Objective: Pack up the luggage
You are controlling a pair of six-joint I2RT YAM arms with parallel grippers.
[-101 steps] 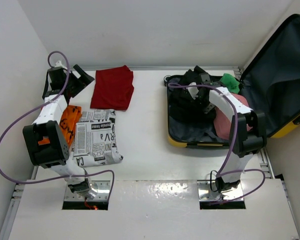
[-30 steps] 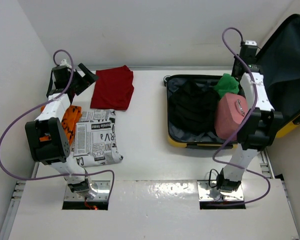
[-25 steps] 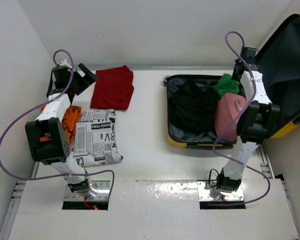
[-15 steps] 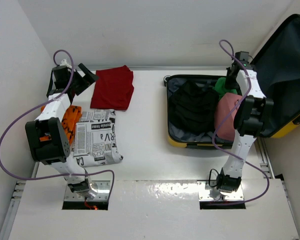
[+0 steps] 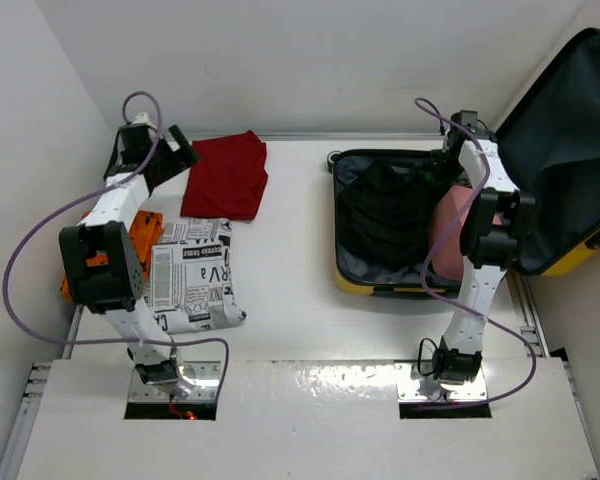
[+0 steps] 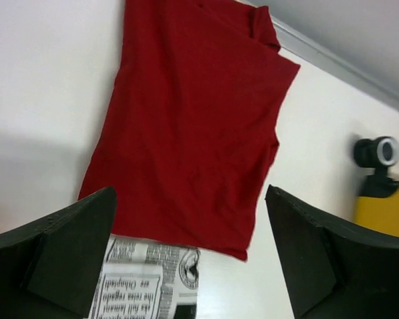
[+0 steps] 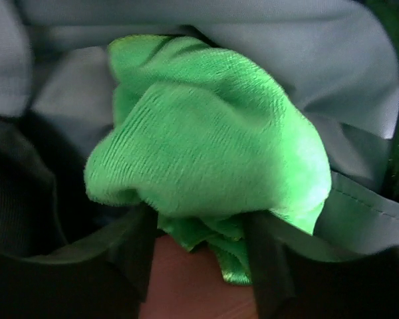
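I should next use my left gripper to grab the red cloth (image 5: 225, 175) near its edge facing the luggage, and then lay the cloth over the black garment.
The luggage (image 5: 380, 286) lies open on the right, with its yellow shell (image 5: 586, 254) and its grey-lined lid raised. Inside are a black garment (image 5: 385, 215) and a pink case (image 5: 448, 232). My right gripper (image 5: 448, 166) reaches down into the far end. In the right wrist view its fingers (image 7: 134, 260) stand apart around the lower tail of a bunched green cloth (image 7: 206, 139), which rests against the grey lining (image 7: 359, 66) above the pink case (image 7: 189, 289). My left gripper (image 5: 175, 150) hangs open over a red cloth (image 5: 225, 175), and nothing is between its fingertips (image 6: 60, 256).
A newspaper-print cloth (image 5: 190, 275) lies near the left arm, just below the red cloth (image 6: 193, 126). An orange cloth (image 5: 140, 235) is partly under the arm. The left wrist view also catches the luggage's yellow corner (image 6: 386, 207) and a black wheel (image 6: 378, 153).
My right arm has moved from the middle of the luggage to its far end, where the green cloth already lay. Its jaws have widened. The left gripper has shifted slightly right toward the red cloth.
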